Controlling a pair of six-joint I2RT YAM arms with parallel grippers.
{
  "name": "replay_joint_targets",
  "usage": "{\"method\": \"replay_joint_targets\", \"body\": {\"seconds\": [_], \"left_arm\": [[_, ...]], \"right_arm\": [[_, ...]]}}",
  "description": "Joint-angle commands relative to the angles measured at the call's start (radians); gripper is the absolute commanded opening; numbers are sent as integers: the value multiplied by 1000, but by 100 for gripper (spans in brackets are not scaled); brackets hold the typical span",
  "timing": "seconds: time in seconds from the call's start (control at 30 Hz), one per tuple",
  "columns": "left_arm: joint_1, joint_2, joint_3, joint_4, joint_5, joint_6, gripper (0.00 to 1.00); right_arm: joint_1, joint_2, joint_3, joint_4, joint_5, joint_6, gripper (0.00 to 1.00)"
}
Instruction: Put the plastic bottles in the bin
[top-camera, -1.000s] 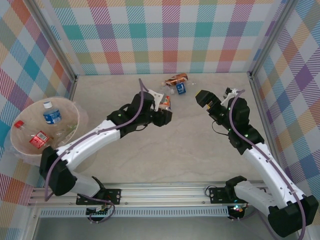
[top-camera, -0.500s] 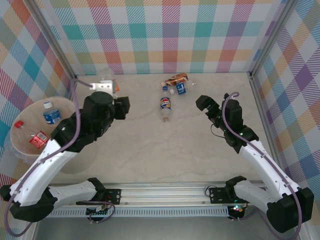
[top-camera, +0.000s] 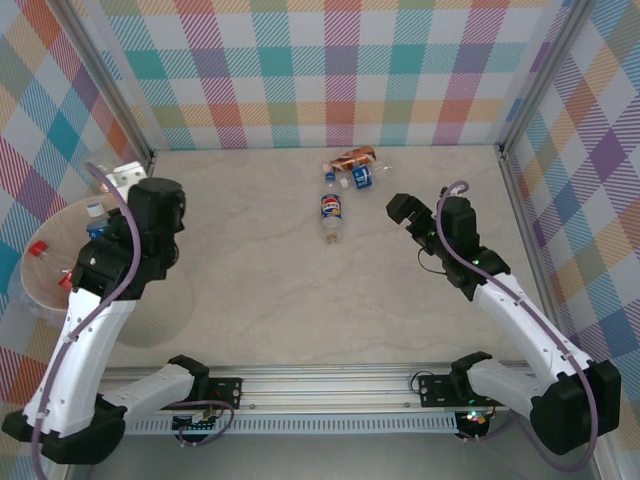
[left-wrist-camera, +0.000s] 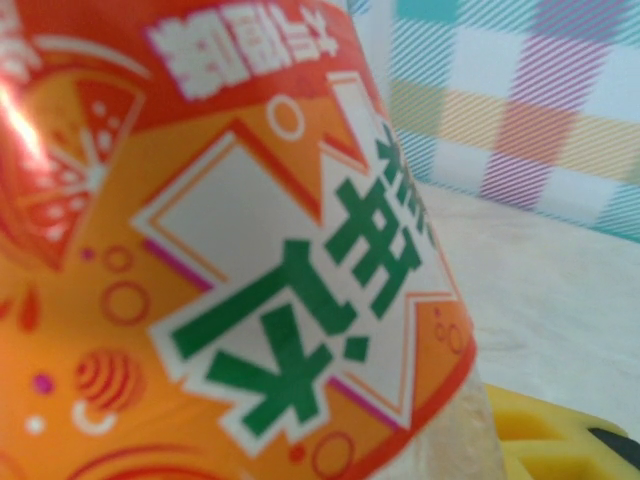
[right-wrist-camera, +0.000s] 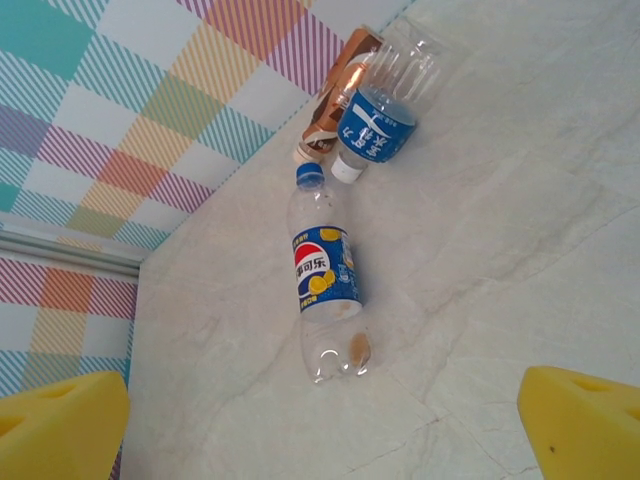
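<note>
The bottle hangs by the bin's table-side rim, beside the table and the bin's side. My left gripper should stay closed on it and move down about 7 cm first, then let go.
My left gripper (top-camera: 119, 181) hangs over the bin (top-camera: 42, 298) at the table's left edge, shut on a plastic bottle with an orange label (left-wrist-camera: 230, 260); one yellow finger (left-wrist-camera: 560, 440) shows beside it. A blue-labelled bottle (top-camera: 98, 229) and a red-labelled one (top-camera: 66, 281) lie in the bin. On the table a Pepsi bottle (top-camera: 331, 213) (right-wrist-camera: 325, 275) lies flat. Behind it lie a blue-labelled bottle (top-camera: 362, 177) (right-wrist-camera: 378, 120) and a brown one (top-camera: 352, 158) (right-wrist-camera: 340, 95). My right gripper (top-camera: 400, 208) (right-wrist-camera: 320, 430) stands open just right of the Pepsi bottle, with nothing between its fingers.
Checked walls with metal posts (top-camera: 150, 160) close the table at the back and both sides. The bin sits partly past the left post. Bare marble-patterned tabletop (top-camera: 300, 290) stretches between the arms and the near rail.
My left arm has swung from the table's middle to the left with the orange-labelled bottle, ending over the bin. My right gripper has come down a little, with hardly any sideways move.
</note>
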Motion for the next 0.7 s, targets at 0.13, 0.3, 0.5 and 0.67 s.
{"method": "replay_joint_targets", "body": {"seconds": [0.13,0.3,0.5,0.67], "left_arm": [[271,48,29,-107,485,56,45],[392,75,49,-154,535,64,47],[480,74,54,-200,579,64,53],[502,79,72,-207,611,85,91]], "right_arm": [[-1,21,45,-30,-32,-50,100],[-1,30,57,-53,-34,-52,100],[0,33,59,-59,-30,-59,100],[-1,51,74,-63,-39,-70,100]]}}
